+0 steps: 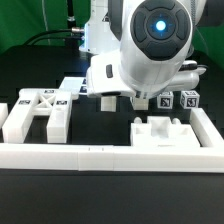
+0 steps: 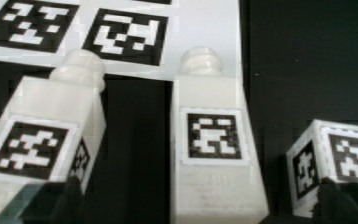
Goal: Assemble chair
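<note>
My fingers are still above the middle leg in the wrist view, dark table between them, so my gripper comes down next before it closes on the leg.
The chair is in loose white tagged parts. In the wrist view three blocky parts lie side by side: a left leg [image 2: 48, 135], a middle leg [image 2: 211, 135] and a right tagged block [image 2: 341, 160]. My gripper [image 2: 197, 205] is open, and the middle leg lies in line between its spread fingers, which show only as dim shapes at the frame's edge. In the exterior view the gripper [image 1: 125, 100] hangs low over the table, mostly hidden by the arm. An H-shaped part [image 1: 40, 112] lies at that view's left. A panel with pegs [image 1: 165, 131] and tagged blocks [image 1: 176, 99] are at its right.
The marker board [image 2: 87, 30] lies just beyond the leg tips and also shows in the exterior view [image 1: 70, 85]. A long white border rail [image 1: 110, 155] runs along the front, with side rails at both ends. Green backdrop behind.
</note>
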